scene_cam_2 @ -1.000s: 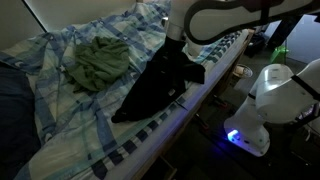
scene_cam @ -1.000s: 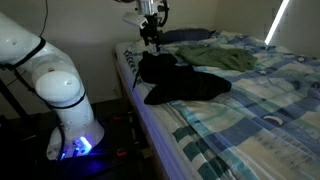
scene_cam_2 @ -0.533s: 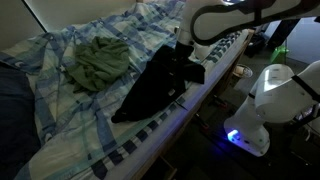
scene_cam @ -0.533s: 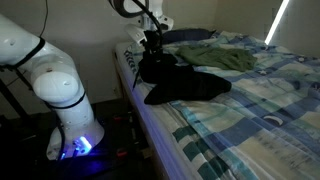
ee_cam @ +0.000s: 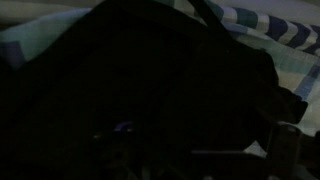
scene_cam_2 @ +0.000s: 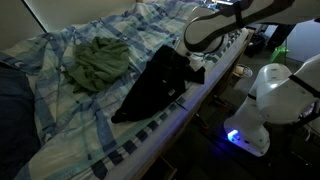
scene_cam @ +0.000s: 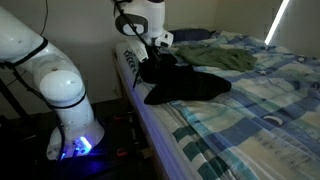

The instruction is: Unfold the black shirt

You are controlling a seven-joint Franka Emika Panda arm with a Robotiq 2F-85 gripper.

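I will next use my gripper to grip the crumpled end of the shirt nearest the bed's edge and leave the rest lying free. That will unfold the black shirt.
The black shirt lies crumpled on the blue plaid bed near its edge, and it also shows in an exterior view. It fills the wrist view as a dark mass. My gripper is down at the end of the shirt nearest the bed's edge, also seen low against the shirt. Its fingers are lost against the black cloth, so I cannot tell whether they are open or shut.
A green garment lies further in on the bed, also visible. The bed edge runs beside the shirt. The robot base stands by the bed with a blue light.
My gripper has come down from above the shirt onto its end near the bed's edge. The shirt has hardly shifted.
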